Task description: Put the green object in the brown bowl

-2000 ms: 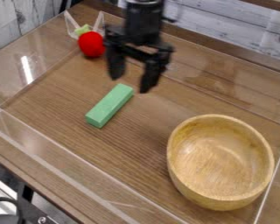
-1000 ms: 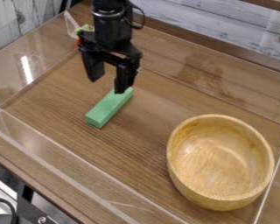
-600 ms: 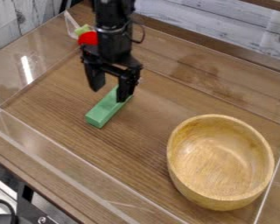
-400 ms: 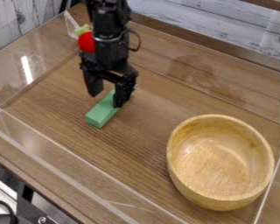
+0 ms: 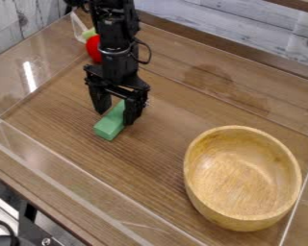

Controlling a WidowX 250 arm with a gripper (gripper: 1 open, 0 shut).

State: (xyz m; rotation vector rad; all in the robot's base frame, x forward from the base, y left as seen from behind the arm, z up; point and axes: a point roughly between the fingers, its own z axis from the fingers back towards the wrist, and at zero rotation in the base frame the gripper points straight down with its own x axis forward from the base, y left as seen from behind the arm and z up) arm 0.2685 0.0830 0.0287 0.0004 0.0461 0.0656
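The gripper next grabs the green object by its long sides to put it in the brown bowl (image 5: 243,177).
The green object (image 5: 111,125), a small flat light-green block, lies on the wooden table left of centre. My black gripper (image 5: 116,109) points straight down over it, open, with one finger on each side of the block's far half. The near end of the block shows below the fingers; the rest is hidden behind them. Whether the fingers touch the block I cannot tell. The brown bowl (image 5: 243,177), wide and shallow with a thick tan rim, sits empty at the lower right, well apart from the gripper.
A red strawberry-like toy (image 5: 86,44) lies at the back left, partly behind the arm. Clear plastic walls (image 5: 28,72) ring the table, with a low clear edge along the front.
The gripper has moved left and down from above the block's far end until its open fingers straddle the block. The block and bowl have stayed put.
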